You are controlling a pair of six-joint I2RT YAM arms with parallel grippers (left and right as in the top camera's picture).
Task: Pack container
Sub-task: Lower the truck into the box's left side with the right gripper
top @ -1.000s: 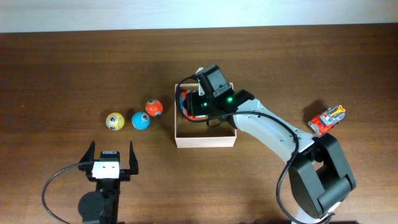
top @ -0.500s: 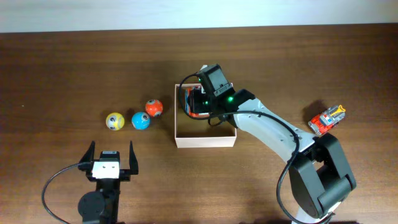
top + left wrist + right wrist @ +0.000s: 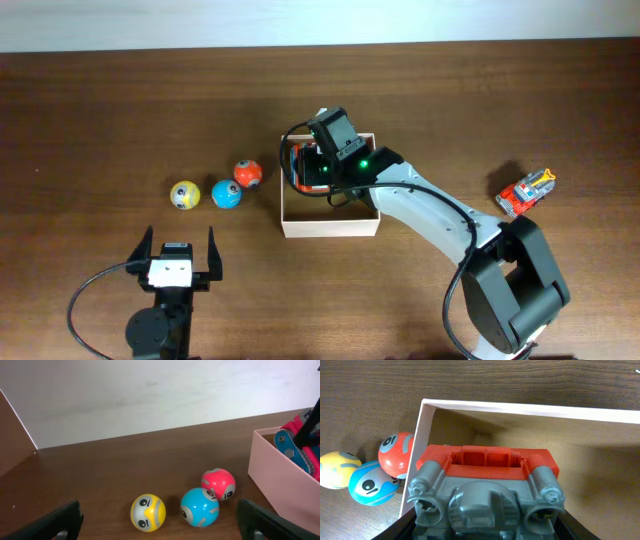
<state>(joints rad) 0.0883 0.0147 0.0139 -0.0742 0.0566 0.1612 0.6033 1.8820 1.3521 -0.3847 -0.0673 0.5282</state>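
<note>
The red and grey toy vehicle (image 3: 485, 487) is partly inside the container's sides and would end inside the container, so it is now time for my right gripper to release the toy vehicle.
The container (image 3: 331, 227), a square box with white walls and a tan inside, sits mid-table. My right gripper (image 3: 309, 170) is shut on a red and grey toy vehicle (image 3: 485, 487) and holds it over the box's back-left part, partly inside the walls (image 3: 421, 445). Whether the toy touches the floor is hidden. Three toy balls lie left of the box: yellow (image 3: 185, 195), blue (image 3: 226, 194) and red-orange (image 3: 248, 174). My left gripper (image 3: 180, 258) is open and empty near the front edge, with the balls ahead of it (image 3: 148, 512).
A second red toy truck (image 3: 526, 192) lies on the table at the right. The right arm (image 3: 430, 215) reaches across the box's right rear. The pink-looking box wall (image 3: 275, 485) shows at the right of the left wrist view.
My right gripper has shifted a little to the left over the box's back-left part with the toy vehicle still in it. The left arm and the balls have not moved.
</note>
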